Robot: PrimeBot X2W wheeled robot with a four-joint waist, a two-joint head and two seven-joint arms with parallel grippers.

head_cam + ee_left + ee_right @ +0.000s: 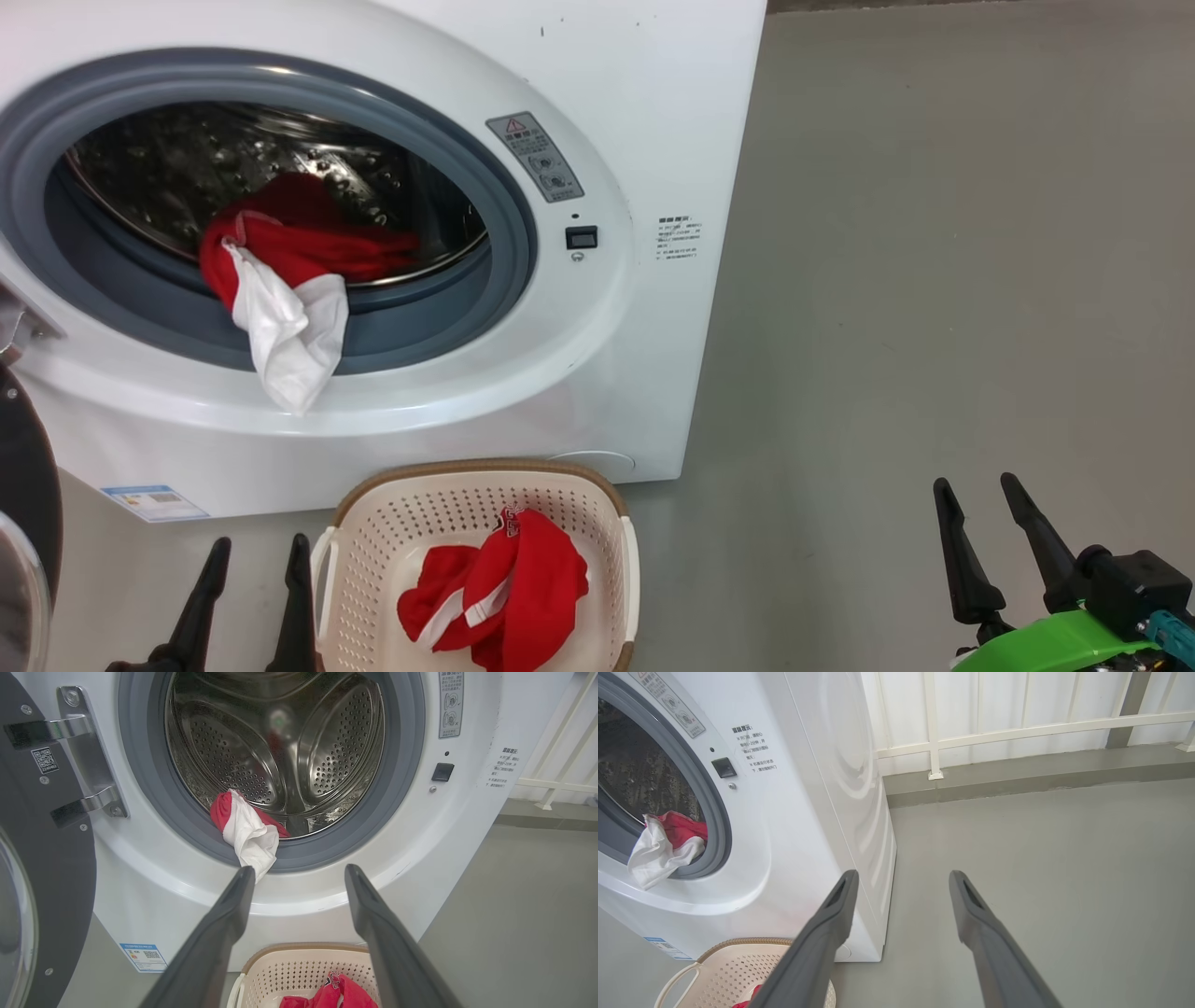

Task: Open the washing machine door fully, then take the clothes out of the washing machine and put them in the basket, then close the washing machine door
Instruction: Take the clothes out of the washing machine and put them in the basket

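Observation:
The left gripper grabs the red and white garment by its white end [293, 338] next, to pull it from the drum into the cream basket [373, 541].
The white washing machine [644, 112] stands with its black-rimmed door [42, 868] swung open to the left. A red and white garment [280, 280] hangs out of the drum over the grey gasket, also in the left wrist view as the garment [247, 833] and in the right wrist view as the garment [663, 847]. More red clothes [499, 597] lie in the cream basket [373, 541] on the floor before the machine. My left gripper [257, 551] is open and empty, left of the basket. My right gripper [980, 490] is open and empty, over bare floor at the right.
Grey floor [934, 280] stretches to the right of the machine. A white railing [1017, 728] runs along a low kerb behind it. The open door's edge [28, 504] stands close by my left gripper.

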